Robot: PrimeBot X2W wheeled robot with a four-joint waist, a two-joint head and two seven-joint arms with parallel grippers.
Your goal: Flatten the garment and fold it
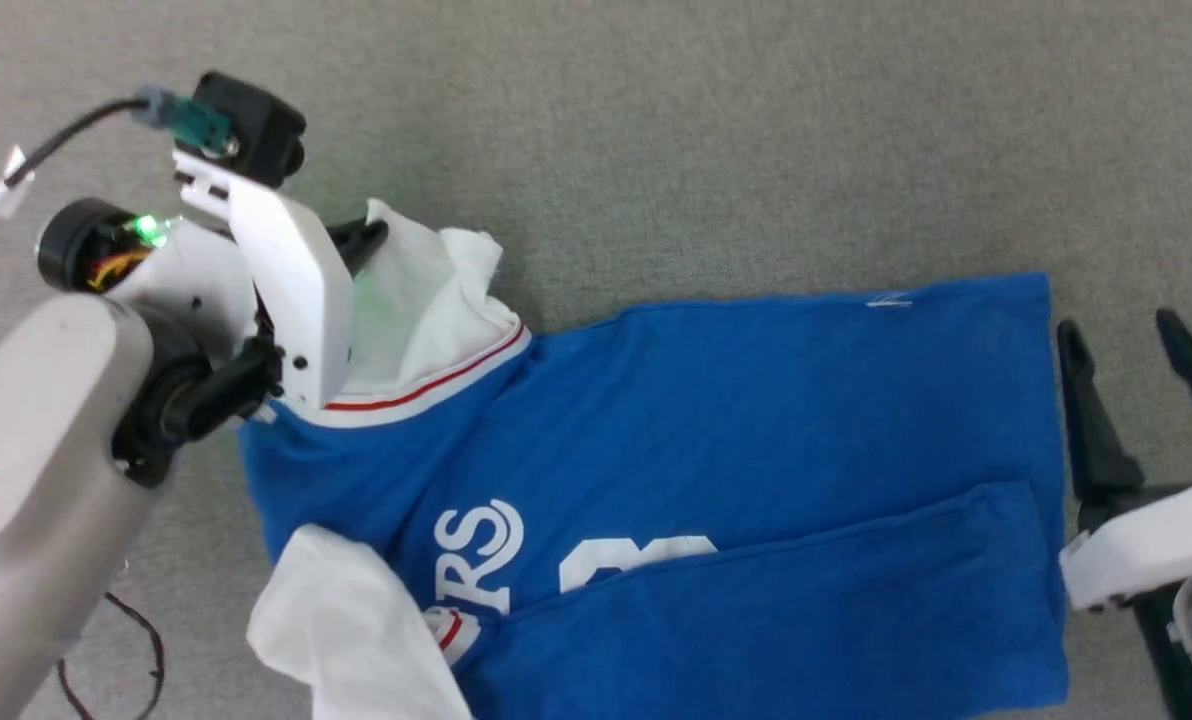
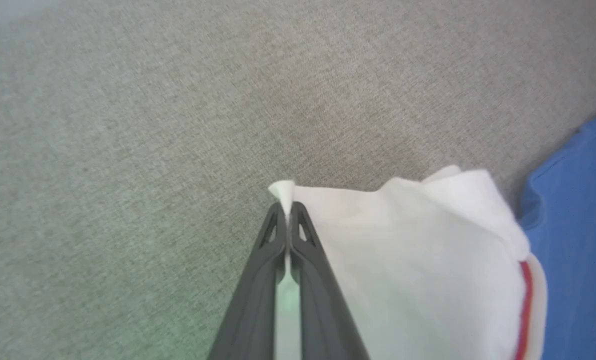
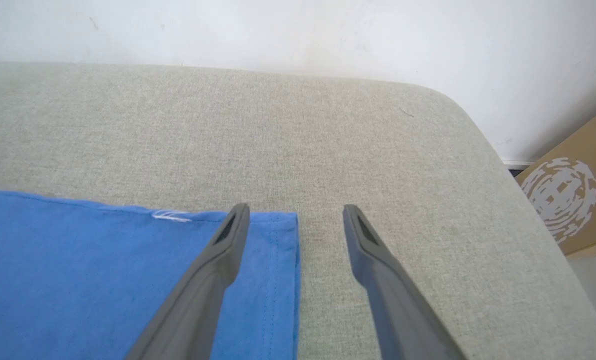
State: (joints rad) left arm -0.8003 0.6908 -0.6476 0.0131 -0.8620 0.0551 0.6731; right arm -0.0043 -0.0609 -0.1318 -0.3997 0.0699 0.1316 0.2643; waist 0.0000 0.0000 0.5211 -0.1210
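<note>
I will next use my right gripper to fold the blue T-shirt [image 1: 736, 420], and I will grab its hem corner by the stitched seam [image 1: 1030, 292] for that.
The garment [image 1: 736, 420], a bright blue T-shirt with white sleeves and white lettering, lies spread across the grey fabric surface, its lower edge folded up over the body. My left gripper [image 2: 287, 206] is shut on the edge of the far white sleeve [image 2: 403, 260], with a small tip of cloth poking out past the fingertips. In the head view that sleeve [image 1: 416, 290] stands lifted beside the left gripper [image 1: 361, 240]. My right gripper [image 1: 1121, 340] is open at the shirt's hem, one finger over the blue hem corner [image 3: 273, 240] and the other over bare fabric.
The grey upholstered surface [image 3: 328, 130] ends in a rounded corner at the right of the right wrist view, with a white wall behind it. A cardboard box [image 3: 573, 190] stands past that corner. The second white sleeve [image 1: 346, 620] lies bunched at the near left.
</note>
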